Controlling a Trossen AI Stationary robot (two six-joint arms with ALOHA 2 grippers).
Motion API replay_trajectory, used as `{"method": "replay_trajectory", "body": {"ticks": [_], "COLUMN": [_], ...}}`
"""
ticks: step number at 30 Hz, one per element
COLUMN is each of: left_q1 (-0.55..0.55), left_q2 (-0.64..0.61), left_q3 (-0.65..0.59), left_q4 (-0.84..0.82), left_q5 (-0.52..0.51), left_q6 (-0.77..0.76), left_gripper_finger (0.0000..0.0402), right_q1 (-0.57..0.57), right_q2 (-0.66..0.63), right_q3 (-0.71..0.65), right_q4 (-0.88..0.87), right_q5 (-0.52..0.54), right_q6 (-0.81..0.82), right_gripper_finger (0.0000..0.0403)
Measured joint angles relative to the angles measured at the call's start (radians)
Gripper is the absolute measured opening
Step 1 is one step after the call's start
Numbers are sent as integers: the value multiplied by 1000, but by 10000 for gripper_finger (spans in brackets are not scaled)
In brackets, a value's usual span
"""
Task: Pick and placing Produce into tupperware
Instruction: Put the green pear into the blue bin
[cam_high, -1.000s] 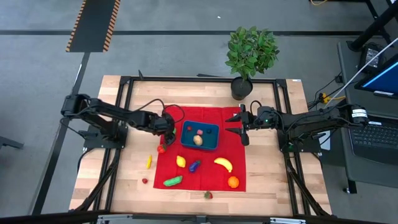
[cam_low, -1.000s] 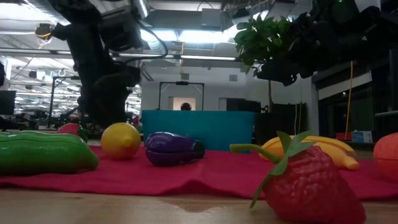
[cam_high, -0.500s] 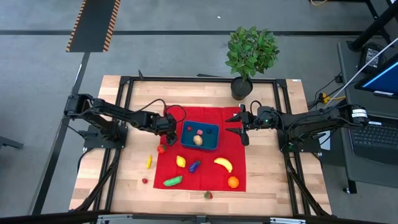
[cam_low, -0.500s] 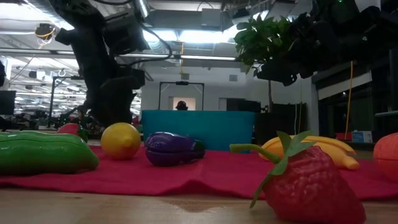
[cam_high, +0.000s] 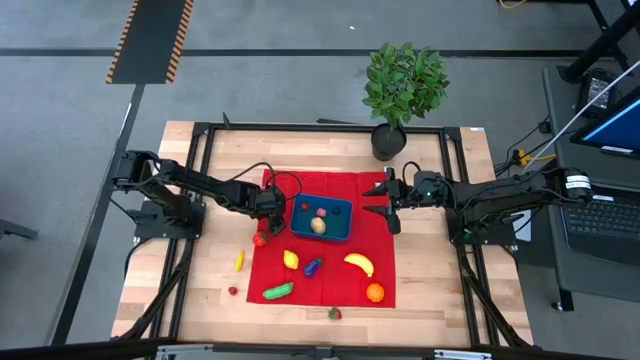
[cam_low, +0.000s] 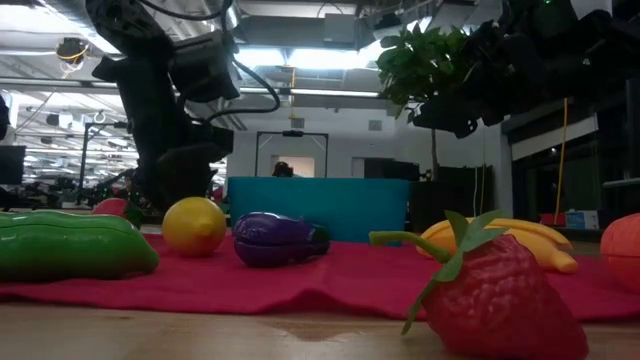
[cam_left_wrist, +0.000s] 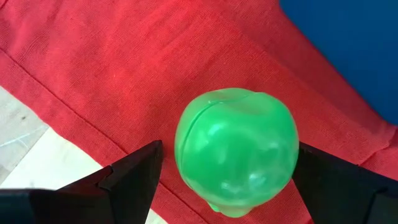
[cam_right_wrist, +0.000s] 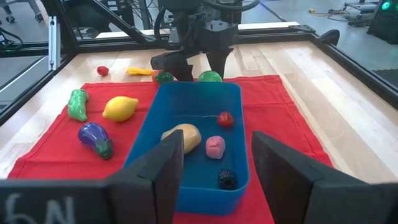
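The left gripper grabs the green fruit by its round body next, to place it into the tupperware.
A round green fruit rests on the red cloth just left of the dark teal tupperware. My left gripper hangs over it, pointing steeply down and open, one finger on each side; I cannot tell whether either finger touches it. The tupperware holds a tan potato, a pink piece, a small red piece and a dark berry. My right gripper waits open above the cloth's right part. The high view hides the green fruit under my left gripper.
On the cloth's near half lie a lemon, eggplant, banana, orange and cucumber. A strawberry and a yellow piece lie on bare wood. A potted plant stands far.
My left gripper has sunk a little toward the green fruit, staying open.
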Motion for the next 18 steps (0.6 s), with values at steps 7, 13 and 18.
{"method": "replay_trajectory", "body": {"ticks": [7,13,18], "left_q1": [0,0,0], "left_q2": [-2,-7,-7], "left_q3": [0,11,16], "left_q4": [4,6,9], "left_q5": [0,1,-20], "left_q6": [0,6,50], "left_gripper_finger": [331,331,331], "right_q1": [0,0,0], "right_q2": [0,0,0], "right_q3": [0,0,0], "right_q4": [0,-1,-1], "right_q5": [0,0,0], "right_q6": [0,0,0], "right_gripper_finger": [190,190,190]}}
